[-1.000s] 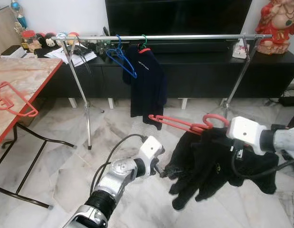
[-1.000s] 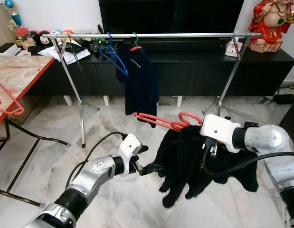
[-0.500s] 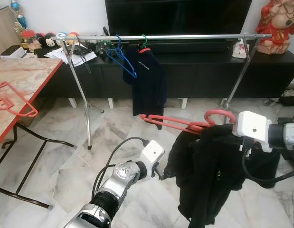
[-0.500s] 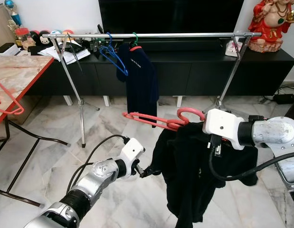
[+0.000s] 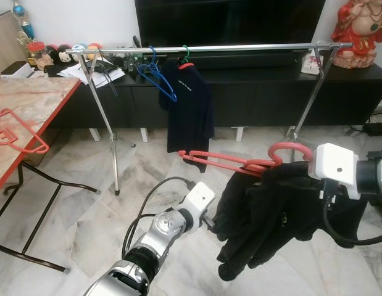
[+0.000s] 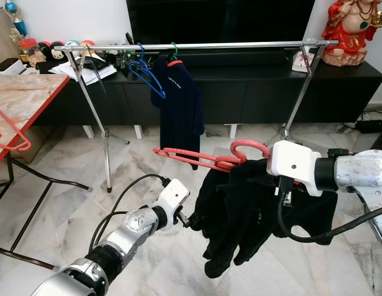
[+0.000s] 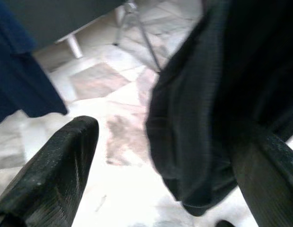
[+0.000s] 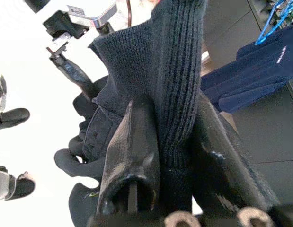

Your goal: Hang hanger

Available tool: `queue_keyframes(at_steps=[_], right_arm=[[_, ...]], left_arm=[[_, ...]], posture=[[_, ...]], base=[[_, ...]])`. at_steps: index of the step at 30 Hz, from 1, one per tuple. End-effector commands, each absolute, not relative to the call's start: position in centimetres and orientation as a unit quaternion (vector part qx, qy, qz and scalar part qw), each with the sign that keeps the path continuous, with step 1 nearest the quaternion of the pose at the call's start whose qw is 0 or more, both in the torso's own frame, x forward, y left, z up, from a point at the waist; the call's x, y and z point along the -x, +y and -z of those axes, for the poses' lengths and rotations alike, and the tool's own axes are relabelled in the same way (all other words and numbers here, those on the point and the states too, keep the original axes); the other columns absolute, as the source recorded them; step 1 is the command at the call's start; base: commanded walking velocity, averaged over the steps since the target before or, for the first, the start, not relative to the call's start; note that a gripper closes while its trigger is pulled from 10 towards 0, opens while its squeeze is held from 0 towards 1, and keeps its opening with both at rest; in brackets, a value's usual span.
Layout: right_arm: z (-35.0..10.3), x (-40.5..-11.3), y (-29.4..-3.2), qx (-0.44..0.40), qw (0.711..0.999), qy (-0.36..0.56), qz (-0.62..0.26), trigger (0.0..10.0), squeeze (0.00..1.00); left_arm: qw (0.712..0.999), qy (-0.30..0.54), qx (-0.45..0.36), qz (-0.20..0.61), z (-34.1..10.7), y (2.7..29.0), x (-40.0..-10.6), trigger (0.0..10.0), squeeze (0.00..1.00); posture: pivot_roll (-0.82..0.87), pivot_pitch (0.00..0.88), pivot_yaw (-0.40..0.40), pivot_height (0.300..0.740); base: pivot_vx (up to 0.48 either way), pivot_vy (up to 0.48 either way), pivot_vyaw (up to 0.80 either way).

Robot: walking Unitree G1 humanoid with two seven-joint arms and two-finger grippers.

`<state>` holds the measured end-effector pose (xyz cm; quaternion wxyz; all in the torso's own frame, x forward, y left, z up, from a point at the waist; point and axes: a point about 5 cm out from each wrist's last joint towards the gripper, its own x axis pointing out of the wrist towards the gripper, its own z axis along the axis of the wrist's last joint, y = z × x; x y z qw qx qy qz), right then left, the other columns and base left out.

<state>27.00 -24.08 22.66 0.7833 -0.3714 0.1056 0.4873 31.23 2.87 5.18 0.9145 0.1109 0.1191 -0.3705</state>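
I should next grab the sweater by its loose edge [image 5: 223, 217] with my left gripper. Then I can spread the black sweater over the red hanger's bare arm [image 5: 209, 158].
A red hanger [image 5: 231, 161] carries a black sweater [image 5: 271, 206] at mid-height over the floor, tilted, its hook [image 5: 289, 149] up by my right wrist. My right gripper [image 8: 167, 113] is shut on the sweater's knit collar at the hanger's neck. My left gripper [image 5: 210, 223] is open at the sweater's lower left edge, and a fold of the fabric [image 7: 203, 109] hangs between its spread fingers [image 7: 56, 165]. The silver rail [image 5: 240, 47] runs across behind, higher than the hanger. On it hang a blue hanger [image 5: 158, 77] and a navy shirt [image 5: 189, 108].
A marble-topped table [image 5: 42, 95] with a red rim stands at the left, with another red hanger [image 5: 18, 132] on it. Behind the rack are a black TV cabinet [image 5: 271, 92] and a red statue [image 5: 363, 28]. The rack's legs [image 5: 110, 145] stand on the marble floor.
The right gripper has lifted the hanger slightly and shifted right. The sweater hung long half a second ago and is bunched up again. The left gripper stays at its edge.
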Motion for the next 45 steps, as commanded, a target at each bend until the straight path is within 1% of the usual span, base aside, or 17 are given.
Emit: queue_keyframes(at_steps=[1,4,7,12,20,21,22,24,36,45], right_arm=[[-24.2,-26.6,-24.0,0.384,0.781,0.08,-0.486,0.0,0.0],[-24.2,-26.6,-23.9,0.383,0.782,0.08,-0.486,0.0,0.0],[-24.3,-26.5,-23.7,0.382,0.781,0.078,-0.488,0.0,0.0],[-24.4,-26.5,-23.8,0.38,0.783,0.077,-0.486,0.0,0.0],[-24.6,-26.5,-23.8,0.38,0.785,0.077,-0.483,0.0,0.0],[-24.6,-26.5,-23.8,0.38,0.785,0.077,-0.483,0.0,0.0],[-24.7,-26.5,-23.8,0.38,0.785,0.077,-0.483,0.0,0.0],[-24.8,-26.6,-23.9,0.38,0.786,0.076,-0.481,0.0,0.0],[-24.5,-26.9,-24.1,0.371,0.794,0.077,-0.474,0.0,0.0],[-24.7,-26.7,-23.9,0.371,0.792,0.073,-0.479,0.0,0.0]], left_arm=[[0.924,0.111,-0.125,0.345,-5.5,3.4,-31.9,10.0,0.0],[0.924,0.119,-0.116,0.345,-5.2,3.5,-31.8,10.0,0.0],[0.912,0.127,-0.094,0.378,-5.0,2.9,-31.3,10.0,0.0],[0.9,0.124,-0.078,0.41,-5.1,2.0,-30.8,10.0,0.0],[0.896,0.125,-0.077,0.42,-5.1,1.4,-30.7,10.0,0.0],[0.896,0.126,-0.077,0.419,-5.1,1.4,-30.7,5.0,0.0],[0.896,0.126,-0.077,0.419,-5.1,1.4,-30.7,5.0,0.0],[0.896,0.126,-0.077,0.419,-5.0,1.5,-30.7,0.0,0.0],[0.891,0.125,-0.068,0.431,-5.2,1.0,-30.6,0.0,0.0],[0.883,0.14,-0.065,0.443,-4.6,0.6,-30.0,0.0,0.0]], posture=[[-0.23,0.0,0.058,0.74],[-0.23,0.0,0.061,0.74],[-0.24,0.0,0.061,0.74],[-0.24,0.0,0.061,0.74],[-0.24,0.0,0.06,0.74],[-0.24,0.0,0.06,0.74],[-0.25,0.0,0.06,0.74],[-0.25,0.0,0.061,0.74],[-0.25,0.0,0.061,0.74],[-0.25,0.0,0.062,0.74]], base=[[0.0,0.0,0.0],[0.0,0.0,0.0],[0.0,0.0,0.0],[0.0,0.0,0.0],[0.0,0.0,0.0],[0.0,0.0,0.0],[0.0,0.0,0.0],[0.0,0.0,0.0],[0.0,0.0,0.0],[0.0,0.0,0.0]])
